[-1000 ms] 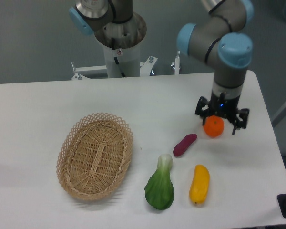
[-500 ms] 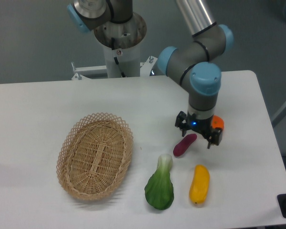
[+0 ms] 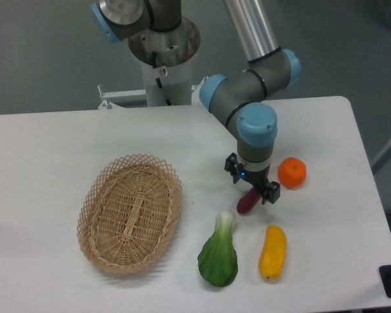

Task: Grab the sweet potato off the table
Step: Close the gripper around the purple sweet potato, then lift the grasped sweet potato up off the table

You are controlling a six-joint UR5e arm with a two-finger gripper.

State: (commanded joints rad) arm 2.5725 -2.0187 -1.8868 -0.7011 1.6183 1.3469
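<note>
My gripper grips the sweet potato by its middle (image 3: 255,191) next, to pick it up from the table.
The sweet potato (image 3: 246,204) is a small dark magenta tuber lying on the white table (image 3: 45,163), right of centre. Only its lower left end shows; the gripper hides the rest. My gripper (image 3: 252,186) is directly over it, pointing down, with its jaws open and set on either side of the tuber. I cannot tell whether the fingers touch it.
A round orange fruit (image 3: 291,173) lies just right of the gripper. A yellow oblong vegetable (image 3: 272,252) and a green bok choy (image 3: 219,253) lie in front of it. A woven oval basket (image 3: 130,211) sits at the left. The robot base (image 3: 164,59) stands at the back.
The gripper has moved left from above the orange fruit to above the sweet potato. The orange fruit is now uncovered. Nothing on the table has moved.
</note>
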